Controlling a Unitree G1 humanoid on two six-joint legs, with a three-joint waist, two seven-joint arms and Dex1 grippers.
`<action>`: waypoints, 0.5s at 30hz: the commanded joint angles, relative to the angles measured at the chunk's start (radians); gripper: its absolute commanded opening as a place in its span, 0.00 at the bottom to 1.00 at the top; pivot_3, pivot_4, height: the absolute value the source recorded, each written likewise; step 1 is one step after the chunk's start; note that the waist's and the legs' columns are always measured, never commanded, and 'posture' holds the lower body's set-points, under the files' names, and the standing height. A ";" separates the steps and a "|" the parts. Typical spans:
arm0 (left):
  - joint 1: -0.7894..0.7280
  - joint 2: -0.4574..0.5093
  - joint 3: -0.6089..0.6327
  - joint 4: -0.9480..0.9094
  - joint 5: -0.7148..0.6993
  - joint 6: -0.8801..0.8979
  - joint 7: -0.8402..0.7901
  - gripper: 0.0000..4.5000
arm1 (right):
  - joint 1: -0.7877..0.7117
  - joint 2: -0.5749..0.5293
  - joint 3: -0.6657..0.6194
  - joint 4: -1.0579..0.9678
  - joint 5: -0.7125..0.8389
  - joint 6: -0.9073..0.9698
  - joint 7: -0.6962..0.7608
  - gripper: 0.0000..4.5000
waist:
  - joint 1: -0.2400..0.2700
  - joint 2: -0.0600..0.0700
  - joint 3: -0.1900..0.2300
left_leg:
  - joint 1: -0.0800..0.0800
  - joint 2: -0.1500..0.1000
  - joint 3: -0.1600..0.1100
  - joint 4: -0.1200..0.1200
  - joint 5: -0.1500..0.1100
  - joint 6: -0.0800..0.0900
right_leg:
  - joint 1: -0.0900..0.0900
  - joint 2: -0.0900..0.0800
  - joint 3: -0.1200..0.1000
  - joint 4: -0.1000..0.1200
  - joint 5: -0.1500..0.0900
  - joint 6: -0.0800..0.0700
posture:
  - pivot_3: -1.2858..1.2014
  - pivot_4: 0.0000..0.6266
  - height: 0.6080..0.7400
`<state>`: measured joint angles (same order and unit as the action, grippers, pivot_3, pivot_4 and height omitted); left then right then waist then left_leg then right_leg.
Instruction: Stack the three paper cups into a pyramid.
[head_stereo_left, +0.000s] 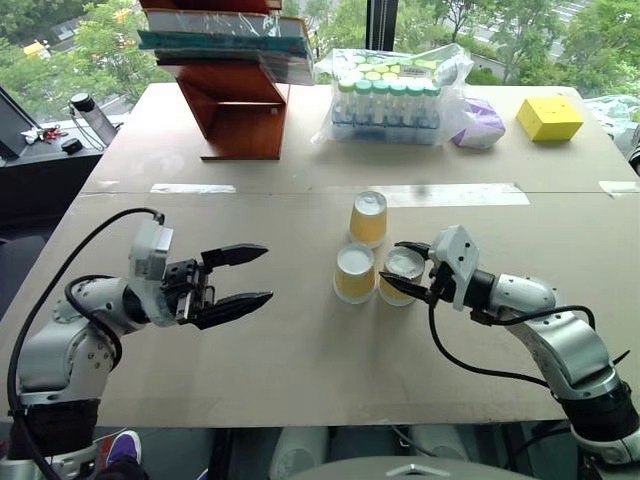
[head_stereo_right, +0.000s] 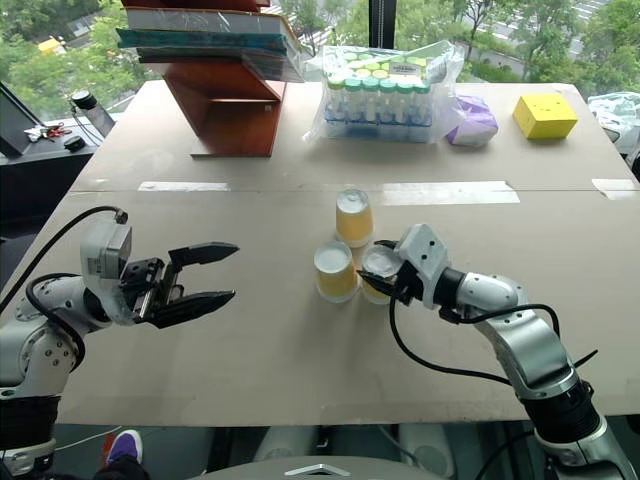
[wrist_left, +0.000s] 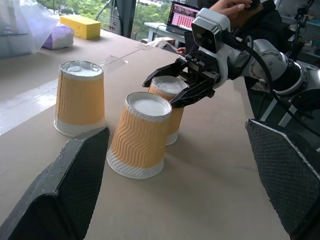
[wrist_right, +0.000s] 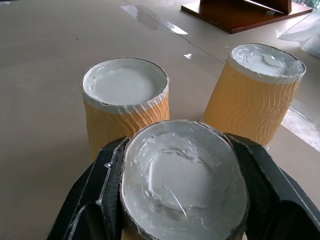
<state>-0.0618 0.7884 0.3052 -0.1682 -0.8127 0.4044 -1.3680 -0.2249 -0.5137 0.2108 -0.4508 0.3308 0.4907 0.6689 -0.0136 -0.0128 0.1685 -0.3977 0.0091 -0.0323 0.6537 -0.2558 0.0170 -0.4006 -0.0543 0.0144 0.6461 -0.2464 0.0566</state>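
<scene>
The held cup's lower rim (head_stereo_left: 394, 299) rests on the tabletop close beside its neighbour and the cup would stand, so it is time for my right gripper to release it.
Three paper cups with ribbed yellow-orange sides stand upside down at the table's middle. One cup (head_stereo_left: 368, 218) is at the back, and two stand side by side in front of it. The front left cup (head_stereo_left: 355, 272) is free. My right gripper (head_stereo_left: 395, 262) is shut on the front right cup (head_stereo_left: 403, 270), its black fingers (wrist_right: 107, 190) clasping the sides just under the white base (wrist_right: 182, 185). That cup's rim looks level with the table, close beside its neighbour (wrist_left: 140, 135). My left gripper (head_stereo_left: 266, 272) hangs open and empty, well left of the cups and pointing at them.
At the back stand a brown wooden stand (head_stereo_left: 240, 110) with books, a bag of green-capped vials (head_stereo_left: 390, 100), a purple pouch (head_stereo_left: 480, 125) and a yellow box (head_stereo_left: 549, 117). A tape strip (head_stereo_left: 455, 195) crosses the table behind the cups. A person's hand (wrist_left: 232, 7) and a laptop (wrist_left: 182, 15) show beyond the table.
</scene>
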 joint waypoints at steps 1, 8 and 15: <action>0.001 0.010 0.031 -0.045 -0.028 0.000 -0.010 1.00 | -0.014 -0.002 0.002 -0.018 -0.001 -0.015 0.024 0.48 | 0.000 0.000 0.000 | 0.000 0.000 0.000 0.000 0.000 0.000 | 0.000 0.000 0.000 0.000 0.000 0.000 | 0.52 0.24 1.00; -0.018 0.019 0.033 -0.050 -0.037 0.018 0.002 1.00 | -0.017 -0.003 -0.009 -0.026 0.017 -0.019 0.066 0.96 | 0.000 0.000 0.000 | 0.000 0.000 0.000 0.000 0.000 0.000 | 0.000 0.000 0.000 0.000 0.000 0.000 | 0.52 0.24 1.00; -0.069 0.000 0.001 -0.052 -0.017 0.062 0.102 1.00 | -0.002 -0.053 -0.078 -0.097 0.063 -0.021 0.112 0.99 | 0.002 0.000 0.000 | 0.000 0.000 0.000 0.000 0.000 0.000 | 0.000 0.000 0.000 0.000 0.000 0.000 | 0.52 0.24 1.00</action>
<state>-0.1100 0.7922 0.3050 -0.1875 -0.8269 0.4531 -1.3066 -0.2245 -0.5549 0.1747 -0.4851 0.3629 0.4870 0.7634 -0.0113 -0.0129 0.1684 -0.3977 0.0088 -0.0324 0.6537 -0.2558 0.0171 -0.4006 -0.0543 0.0142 0.6466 -0.2463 0.0568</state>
